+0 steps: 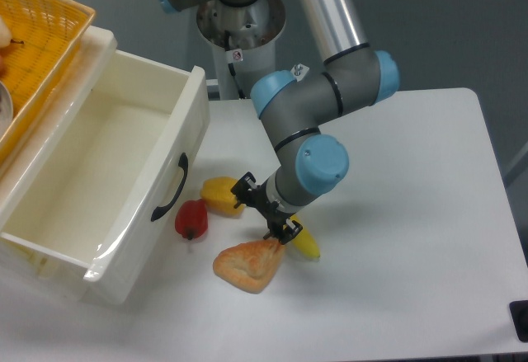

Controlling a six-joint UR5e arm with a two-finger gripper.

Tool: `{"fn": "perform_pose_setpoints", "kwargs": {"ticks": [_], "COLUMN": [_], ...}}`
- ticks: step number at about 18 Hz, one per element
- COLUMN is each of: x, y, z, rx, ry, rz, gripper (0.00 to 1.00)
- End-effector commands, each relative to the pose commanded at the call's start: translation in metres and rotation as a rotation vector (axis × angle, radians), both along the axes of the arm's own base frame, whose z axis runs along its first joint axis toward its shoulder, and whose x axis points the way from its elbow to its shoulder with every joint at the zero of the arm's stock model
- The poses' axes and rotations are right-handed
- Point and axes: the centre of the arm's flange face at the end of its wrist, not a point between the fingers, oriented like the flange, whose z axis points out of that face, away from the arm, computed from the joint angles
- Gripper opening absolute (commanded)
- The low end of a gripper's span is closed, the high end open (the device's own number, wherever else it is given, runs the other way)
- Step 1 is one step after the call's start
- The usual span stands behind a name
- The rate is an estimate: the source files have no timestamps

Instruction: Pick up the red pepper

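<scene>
The gripper should pick up the red pepper next, holding it by its rounded body (191,218).
The red pepper (191,218) lies on the white table just right of the drawer front, below its black handle. My gripper (262,209) hovers low to the right of it, between the yellow pepper (219,195) and the bread piece (247,265). Its black fingers stand apart with nothing between them. A gap of roughly a pepper's width and the yellow pepper separate the gripper from the red pepper.
An open white drawer (124,205) with a black handle (169,187) fills the left side. A yellow wicker basket (37,40) sits at the top left. A small banana (304,242) lies under the wrist. The arm's base (241,28) stands at the back.
</scene>
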Motion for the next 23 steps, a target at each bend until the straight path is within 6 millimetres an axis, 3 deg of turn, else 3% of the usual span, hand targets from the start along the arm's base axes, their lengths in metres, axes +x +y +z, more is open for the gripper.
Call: {"fn": "perform_pose_setpoints", "kwargs": {"ticks": [7,18,23], "x": [0.022,0.040,0.058], "y": [0.015,0.002,0.009], "z": [0.001,-0.018,-0.028], "rx": [0.001,-0.074,-0.108], "ry": [-0.056,-0.103,-0.123], "rz": [0.071,0.133,0.150], "gripper": [1.00,1.00,1.00]}}
